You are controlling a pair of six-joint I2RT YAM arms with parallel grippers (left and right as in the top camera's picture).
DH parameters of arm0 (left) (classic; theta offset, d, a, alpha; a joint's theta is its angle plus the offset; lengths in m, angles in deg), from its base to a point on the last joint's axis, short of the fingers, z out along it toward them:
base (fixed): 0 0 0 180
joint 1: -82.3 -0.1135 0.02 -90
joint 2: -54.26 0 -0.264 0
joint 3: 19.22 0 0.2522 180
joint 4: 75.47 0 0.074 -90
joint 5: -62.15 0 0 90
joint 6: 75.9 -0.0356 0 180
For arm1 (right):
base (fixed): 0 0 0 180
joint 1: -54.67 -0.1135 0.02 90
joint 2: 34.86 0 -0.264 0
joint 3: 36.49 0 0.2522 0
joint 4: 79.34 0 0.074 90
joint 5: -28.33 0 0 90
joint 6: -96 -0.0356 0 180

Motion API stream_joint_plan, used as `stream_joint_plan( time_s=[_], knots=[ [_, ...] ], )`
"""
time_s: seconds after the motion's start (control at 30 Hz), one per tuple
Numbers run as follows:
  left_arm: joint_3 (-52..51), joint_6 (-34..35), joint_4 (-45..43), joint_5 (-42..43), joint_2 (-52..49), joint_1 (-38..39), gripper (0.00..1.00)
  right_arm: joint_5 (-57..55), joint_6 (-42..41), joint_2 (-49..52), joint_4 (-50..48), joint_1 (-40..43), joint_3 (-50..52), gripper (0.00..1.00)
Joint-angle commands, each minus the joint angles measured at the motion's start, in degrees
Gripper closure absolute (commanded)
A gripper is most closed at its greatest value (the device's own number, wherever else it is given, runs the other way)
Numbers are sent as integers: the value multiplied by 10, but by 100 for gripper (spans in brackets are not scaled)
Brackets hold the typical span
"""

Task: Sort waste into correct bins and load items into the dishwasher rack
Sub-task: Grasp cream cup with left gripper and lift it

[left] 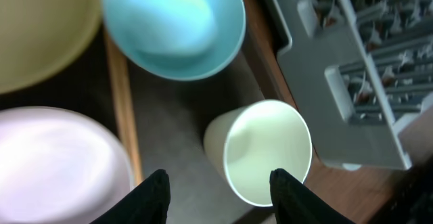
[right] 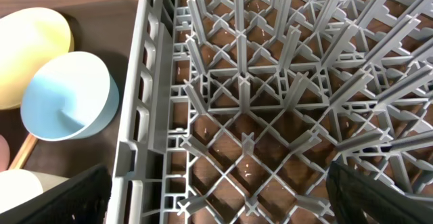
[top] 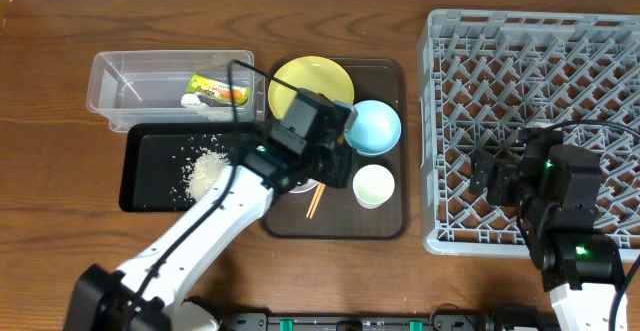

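Note:
My left gripper pinches the cup's rim on the white bowl's side next, leaving the cup's base free, to hand over the pale green cup for rack loading.
My left gripper is open and empty above the brown serving tray, between the white bowl and the pale green cup; in its wrist view the right finger overlaps the cup's rim. The cup stands upright. The light blue bowl and yellow plate lie behind it. Chopsticks poke out below my left arm, which covers most of the white bowl. The snack wrapper lies in the clear container. Rice grains lie in the black tray, and a white scrap lies in the clear container. My right gripper is open and empty over the grey rack.
The dark brown serving tray holds the dishes between the bins and the rack. In the right wrist view my gripper hangs over the rack's left wall, with the blue bowl and plate beyond it.

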Motion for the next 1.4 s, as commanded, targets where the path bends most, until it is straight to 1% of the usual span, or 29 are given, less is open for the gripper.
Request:
stream_joint_plan(
  time_s=[0.0, 0.23, 0.27, 0.33, 0.37, 0.4, 0.47, 0.5, 0.53, 0.7, 0.77, 0.9, 0.97, 1.03, 1.1, 1.17, 1.27, 1.33, 1.37],
  knots=[
    [-4, 6, -3, 11, -35, 18, 50, 3, -6, 0, 0, -11, -11, 1],
    [-4, 10, -22, 3, -111, 41, 50, 3, -6, 0, 1, -11, -11, 1],
    [-4, 10, -24, 3, -120, 41, 52, 3, -6, 0, 1, -11, -11, 1],
    [-4, 10, -26, 3, -131, 41, 59, 3, -6, 0, 1, -11, -11, 1],
    [-4, 10, -26, 3, -133, 41, 66, 3, -6, 0, 1, -11, -11, 1],
    [-4, 10, -26, 3, -133, 41, 76, 3, -6, 0, 1, -11, -11, 1],
    [-3, 10, -26, 2, -131, 40, 87, 3, -6, 0, 1, -11, -11, 1],
    [-3, 10, -26, 2, -128, 39, 92, 3, -6, 0, 1, -11, -11, 1],
    [-3, 10, -25, 2, -125, 38, 94, 3, -6, 0, 1, -11, -11, 1],
    [-3, 13, -19, 3, -85, 14, 94, 2, -6, 0, 0, -11, -11, 1],
    [-3, 35, -17, 3, -58, -9, 94, -1, -6, 0, -1, -11, -11, 1],
    [-3, 109, -20, 19, -11, -79, 94, -8, -6, 0, -13, -11, -11, 1],
    [-3, 150, -33, 66, -1, -130, 94, 2, -6, 2, -25, -11, -11, 1],
    [-3, 190, -58, 139, -3, -175, 94, 44, -6, 9, -42, -11, -11, 1],
    [-3, 224, -89, 207, -9, -210, 94, 110, 3, 19, -59, -11, -11, 1],
    [-3, 259, -134, 292, -19, -238, 94, 218, 33, 36, -79, -11, -11, 1],
    [-3, 300, -197, 408, -37, -251, 94, 350, 46, 67, -107, -11, -10, 1],
    [-3, 320, -225, 461, -48, -248, 94, 433, 47, 93, -125, -12, -10, 1],
    [-3, 327, -230, 475, -52, -244, 94, 467, 56, 104, -134, -13, -10, 1]
  ],
)
